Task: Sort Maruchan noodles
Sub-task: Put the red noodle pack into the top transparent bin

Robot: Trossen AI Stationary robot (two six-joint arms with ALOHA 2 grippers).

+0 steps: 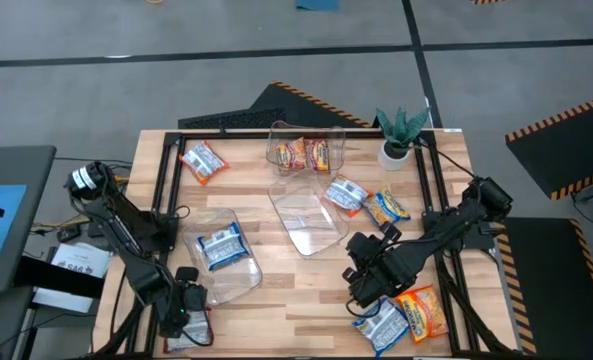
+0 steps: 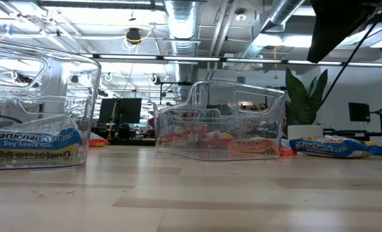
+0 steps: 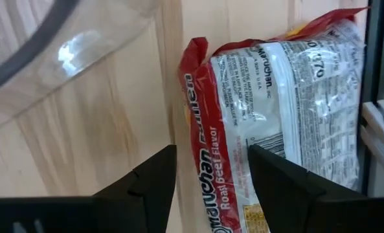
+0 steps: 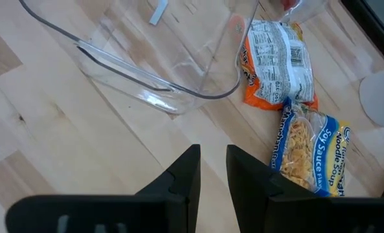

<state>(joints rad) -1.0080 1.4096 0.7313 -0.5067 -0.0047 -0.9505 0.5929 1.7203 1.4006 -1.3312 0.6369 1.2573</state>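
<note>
My left gripper takes hold of the red-and-white packet by its gold-box corner next. Then the packet goes in with the red packets.
My left gripper is open at the table's near left corner. It stands over a red-and-white Maruchan packet, with the packet's red long edge between the fingers. My right gripper hovers near the table's near right, its fingers only a narrow gap apart and holding nothing. Ahead of it lie an orange packet and a blue soy-sauce packet, flat on the wood. A blue packet lies in the left clear bin. My left gripper comes at the red-and-white packet from above, with one finger on the bare wood side and the other over the packet's printed face. The red long edge lies between them. I cannot tell whether either finger touches it.
An empty clear bin sits mid-table. The far bin holds red and orange packets. Loose packets lie far left and near right, the two near right ones blue and orange. A potted plant stands at the far right.
</note>
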